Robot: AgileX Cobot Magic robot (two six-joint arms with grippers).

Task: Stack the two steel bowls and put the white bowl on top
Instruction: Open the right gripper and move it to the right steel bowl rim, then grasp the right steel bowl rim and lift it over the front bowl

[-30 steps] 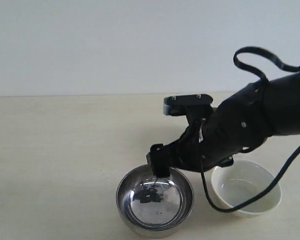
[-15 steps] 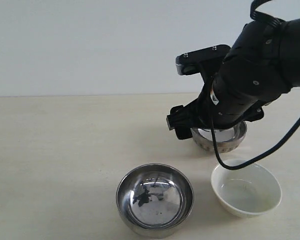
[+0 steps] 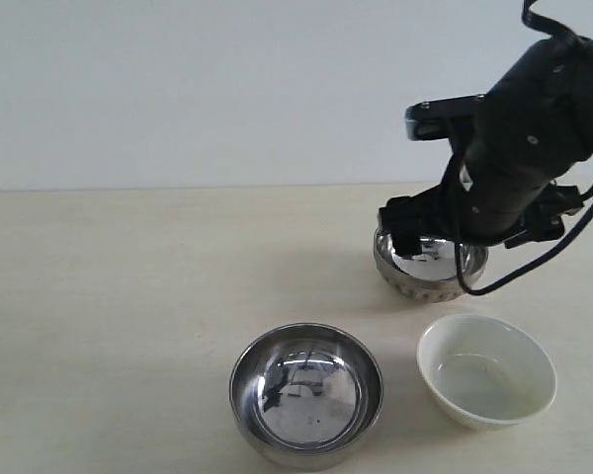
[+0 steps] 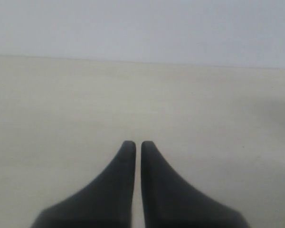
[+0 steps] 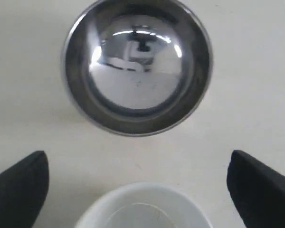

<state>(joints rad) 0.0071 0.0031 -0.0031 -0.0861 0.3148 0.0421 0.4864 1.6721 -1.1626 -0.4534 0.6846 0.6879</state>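
Note:
I will next stack the dimpled steel bowl in the plain steel bowl, so my right gripper will grab the dimpled one by its rim.
A plain steel bowl sits at the front middle of the table. The dimpled steel bowl stands further back on the right, half covered by my right arm. The white bowl rests at the front right. My right gripper hangs open and empty in front of the dimpled bowl. In the right wrist view the right gripper has its fingers spread wide either side of the white bowl's rim, with a steel bowl beyond. My left gripper is shut over bare table.
The tabletop is pale wood, with a plain wall behind it. A black cable loops down from the right arm near the dimpled bowl. The left arm is outside the exterior view.
My right arm has risen off the front steel bowl's rim and swung back and to the right, now hanging over the dimpled bowl. The bowls have not moved.

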